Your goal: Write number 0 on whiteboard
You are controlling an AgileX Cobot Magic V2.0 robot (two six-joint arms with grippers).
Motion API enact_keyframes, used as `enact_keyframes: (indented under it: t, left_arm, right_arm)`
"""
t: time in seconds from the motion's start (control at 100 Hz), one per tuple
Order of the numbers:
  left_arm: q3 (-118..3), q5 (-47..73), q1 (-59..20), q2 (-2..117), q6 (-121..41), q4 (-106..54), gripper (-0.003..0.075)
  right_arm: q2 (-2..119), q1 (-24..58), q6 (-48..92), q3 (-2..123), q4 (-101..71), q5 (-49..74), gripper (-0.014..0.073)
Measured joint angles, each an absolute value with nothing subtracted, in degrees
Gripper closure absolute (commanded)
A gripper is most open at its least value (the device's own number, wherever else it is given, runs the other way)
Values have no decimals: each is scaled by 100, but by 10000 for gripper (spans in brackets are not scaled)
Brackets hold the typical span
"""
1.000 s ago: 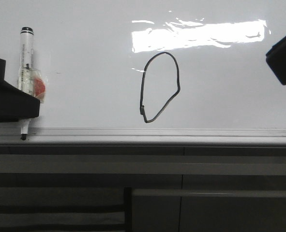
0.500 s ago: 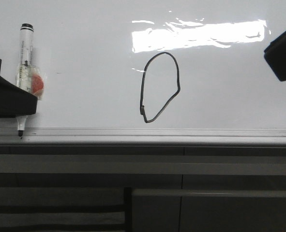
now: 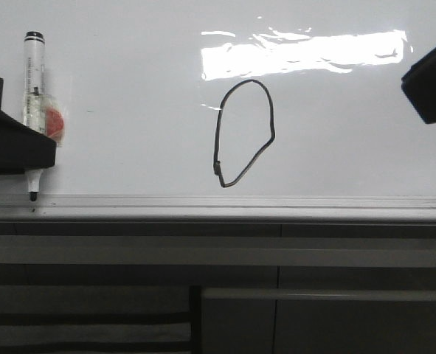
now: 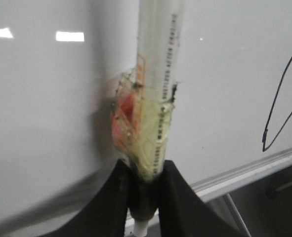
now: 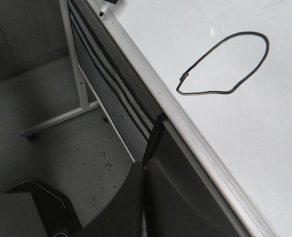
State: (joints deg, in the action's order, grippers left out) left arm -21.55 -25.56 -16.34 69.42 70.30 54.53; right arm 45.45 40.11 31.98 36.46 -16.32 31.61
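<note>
The marker's black tip [image 3: 33,196] is low over the whiteboard inside the bar at the whiteboard's edge, so the marker would lie there. It is time for my left gripper to open now.
The number 0 [image 3: 218,140] is a thin black lopsided loop in the middle of the whiteboard [image 3: 129,88], below the bright glare. It also shows in the left wrist view as the number 0 [image 4: 279,94] and in the right wrist view as the number 0 [image 5: 205,93]. My left gripper [image 3: 35,151] at the far left is shut on a white marker [image 3: 33,74] wrapped in clear tape with an orange patch. The marker [image 4: 158,74] runs up from between the fingers of the left gripper [image 4: 145,173]. Its black tip [image 3: 32,196] sits just off the rail. My right gripper [image 5: 145,165] is shut and empty, off the board's near edge.
A silver-grey edge rail [image 3: 277,200] runs along the board's near side. Below it are dark horizontal bars [image 3: 218,251] and a metal stand leg [image 5: 79,69] over a speckled grey floor [image 5: 47,163]. Only a black corner of the right gripper [image 3: 430,81] shows at the front view's right edge.
My left gripper and the marker have shifted up and slightly left in the front view, so the tip has moved off the rail. The right gripper barely moved.
</note>
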Motion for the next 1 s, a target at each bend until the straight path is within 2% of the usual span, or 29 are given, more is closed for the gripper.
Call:
enact_keyframes:
  t: [0.63,0.72,0.89,1.0]
  left_arm:
    - [-2155,-2556,-1634,6942,7030,5408,734]
    - [-2155,-2545,-1634,6942,7030,5408,678]
    - [-2155,-2450,-1634,6942,7030,5359,466]
    - [-2155,-2405,-1634,6942,7031,5323,447]
  right_arm:
    - [4545,4011,3190,3646,-1642,3161,662]
    - [4545,4011,3190,3646,-1642,3161,662]
    - [4545,4011,3190,3646,-1661,3161,662]
    - [4545,4011,3190,3646,-1674,3161,662]
